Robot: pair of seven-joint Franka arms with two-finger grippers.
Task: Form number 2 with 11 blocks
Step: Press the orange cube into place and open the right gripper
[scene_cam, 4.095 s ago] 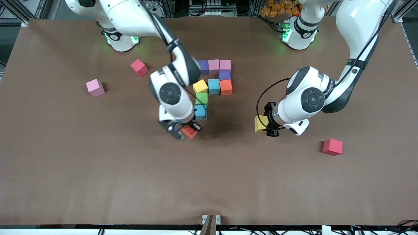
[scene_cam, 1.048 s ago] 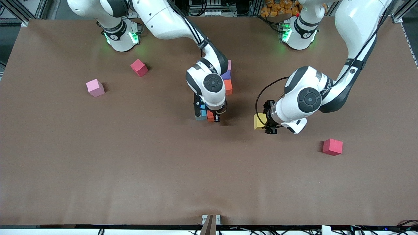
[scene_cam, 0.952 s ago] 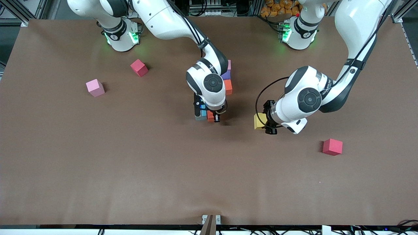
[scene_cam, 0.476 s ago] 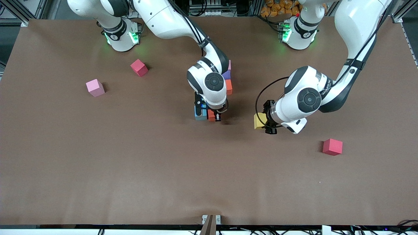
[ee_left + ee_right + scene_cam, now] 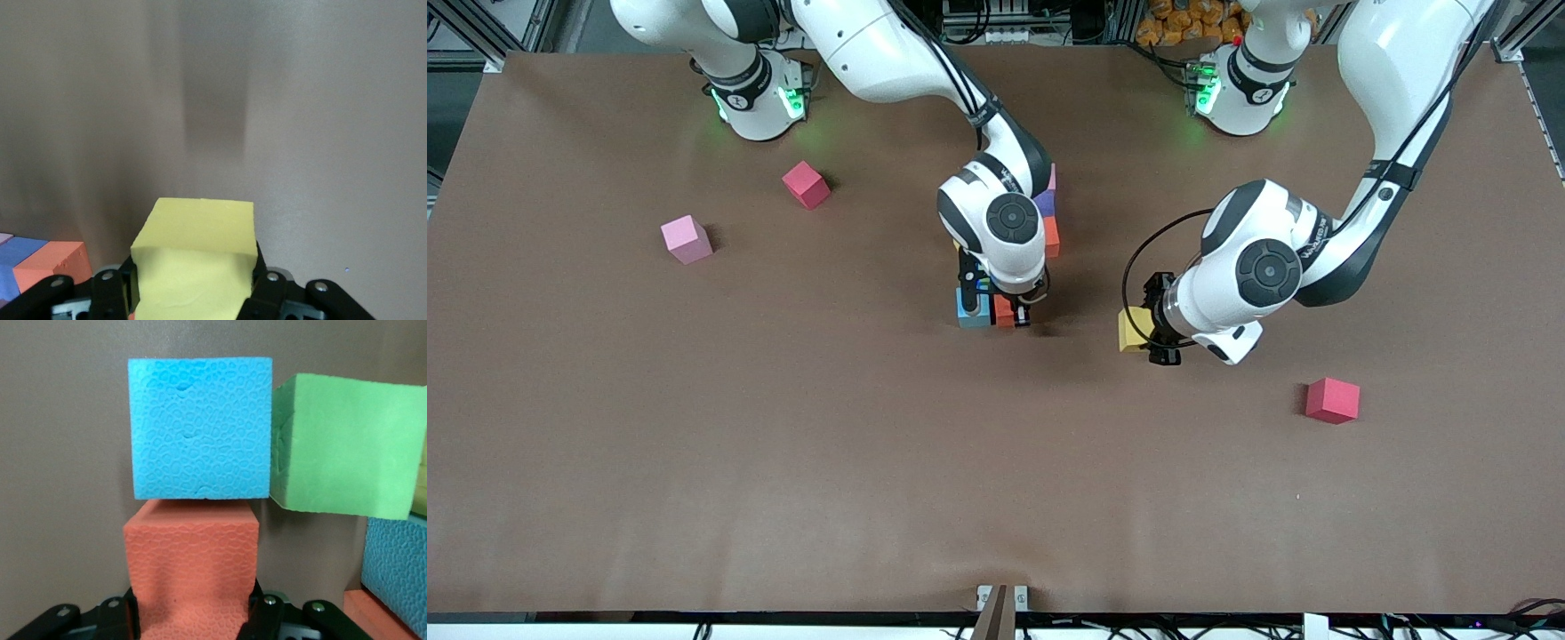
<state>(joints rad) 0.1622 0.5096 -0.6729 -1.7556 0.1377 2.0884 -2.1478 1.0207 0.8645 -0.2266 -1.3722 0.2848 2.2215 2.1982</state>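
Observation:
The orange block is beside the sky-blue block but not yet flush against it, so it is too early to open my right gripper, which should press the orange block into place first.
My right gripper point(image 5: 1005, 314) is shut on an orange block point(image 5: 191, 567), low over the table. That block touches a sky-blue block point(image 5: 200, 427) on its side toward the left arm's end. A green block point(image 5: 347, 447) stands next to the sky-blue one. The right arm hides most of the number 2; a purple block point(image 5: 1047, 206) and a second orange block point(image 5: 1051, 236) show beside the wrist. My left gripper point(image 5: 1149, 333) is shut on a yellow block point(image 5: 197, 260), hanging over bare table toward the left arm's end. A loose pink block point(image 5: 686, 239) lies toward the right arm's end.
One crimson-red cube point(image 5: 806, 184) sits near the right arm's base. Another crimson-red cube point(image 5: 1332, 399) lies nearer the front camera than the left gripper. The brown table point(image 5: 871, 462) stretches wide toward the front camera.
The right gripper has carried the orange block from in front of the sky-blue block round to its side, hardly moving in the last second. The left arm has hardly moved.

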